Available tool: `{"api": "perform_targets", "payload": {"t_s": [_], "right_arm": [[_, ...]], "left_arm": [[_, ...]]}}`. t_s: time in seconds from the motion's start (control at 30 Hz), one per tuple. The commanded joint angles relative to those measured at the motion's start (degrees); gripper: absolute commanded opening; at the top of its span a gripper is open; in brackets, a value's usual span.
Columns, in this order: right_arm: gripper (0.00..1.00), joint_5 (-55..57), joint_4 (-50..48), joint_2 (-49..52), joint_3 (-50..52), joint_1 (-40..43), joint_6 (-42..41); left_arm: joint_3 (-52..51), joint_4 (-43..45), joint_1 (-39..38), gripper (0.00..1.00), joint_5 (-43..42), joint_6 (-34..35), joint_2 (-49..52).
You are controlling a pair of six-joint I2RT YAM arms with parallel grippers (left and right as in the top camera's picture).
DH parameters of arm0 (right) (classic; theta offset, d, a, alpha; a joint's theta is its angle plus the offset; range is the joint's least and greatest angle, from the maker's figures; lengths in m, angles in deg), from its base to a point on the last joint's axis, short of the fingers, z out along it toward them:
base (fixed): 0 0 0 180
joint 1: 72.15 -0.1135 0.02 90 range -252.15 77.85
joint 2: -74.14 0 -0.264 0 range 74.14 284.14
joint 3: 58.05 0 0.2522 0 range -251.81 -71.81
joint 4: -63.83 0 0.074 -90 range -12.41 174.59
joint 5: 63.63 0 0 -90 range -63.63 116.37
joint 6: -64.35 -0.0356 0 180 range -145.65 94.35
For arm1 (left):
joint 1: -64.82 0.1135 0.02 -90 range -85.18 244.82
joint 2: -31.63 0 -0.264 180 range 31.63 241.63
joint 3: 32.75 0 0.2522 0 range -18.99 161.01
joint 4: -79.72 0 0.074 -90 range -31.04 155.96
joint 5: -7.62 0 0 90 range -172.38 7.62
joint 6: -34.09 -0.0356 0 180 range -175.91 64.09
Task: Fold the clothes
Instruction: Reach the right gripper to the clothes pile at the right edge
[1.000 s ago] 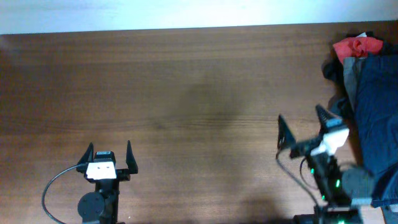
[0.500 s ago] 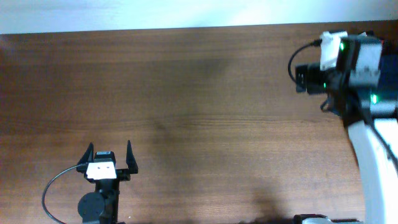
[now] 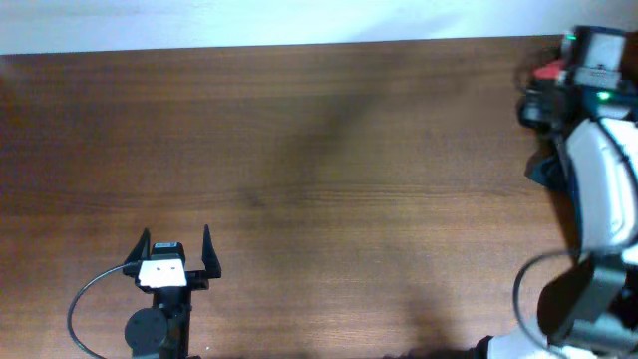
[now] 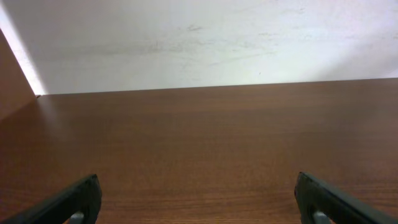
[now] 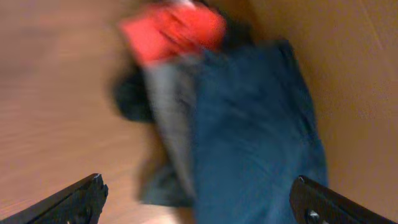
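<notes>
I will next use my right gripper to grab the dark navy blue garment (image 5: 255,137) by its edge (image 5: 200,127) beside the grey one. The garment will then trail out across the table for folding.
The clothes lie in a pile at the table's far right. In the right wrist view I see a dark navy blue garment (image 5: 255,137), a grey one (image 5: 171,106) beside it and a red one (image 5: 174,28) at the top. Overhead, only a bit of red (image 3: 550,72) and dark fabric (image 3: 546,172) show beside the right arm. My right gripper (image 5: 199,202) is open and empty, hovering above the pile; overhead its fingers are hidden by the arm. My left gripper (image 3: 174,247) is open and empty near the front left, and its fingers also show in the left wrist view (image 4: 199,199).
The brown wooden table (image 3: 319,150) runs to a white wall (image 4: 199,37) at the back. A tan surface (image 5: 348,68) borders the pile on its right. The right arm (image 3: 598,179) reaches along the table's right edge.
The right arm has swung from the front right up and back over the clothes pile at the far right corner, now covering most of it overhead. The left arm has not moved.
</notes>
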Motion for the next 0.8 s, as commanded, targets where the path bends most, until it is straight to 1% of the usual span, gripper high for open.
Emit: {"api": "perform_targets", "payload": {"t_s": [0.0,0.1,0.23,0.3,0.37,0.77], "right_arm": [[0.98,-0.3,-1.4,2.7,-1.3,4.7,-2.9],[0.98,-4.2,-5.0,4.0,-1.3,6.6,-2.9],[0.99,-4.2,-14.2,6.1,-1.3,7.3,-2.2],[0.99,-4.2,-17.0,7.7,-1.3,7.1,0.2],[0.98,-4.2,-18.7,9.3,-1.3,7.1,1.5],[0.99,-3.9,-26.1,19.7,-1.3,7.2,1.4]], "left_arm": [[-0.1,-0.5,0.3,0.99,0.2,0.4,-0.4],[-0.1,-0.5,0.3,0.99,0.2,0.4,-0.4],[-0.1,-0.5,0.3,0.99,0.2,0.4,-0.4],[-0.1,-0.5,0.3,0.99,0.2,0.4,-0.4],[-0.1,-0.5,0.3,0.99,0.2,0.4,-0.4],[-0.1,-0.5,0.3,0.99,0.2,0.4,-0.4]]}}
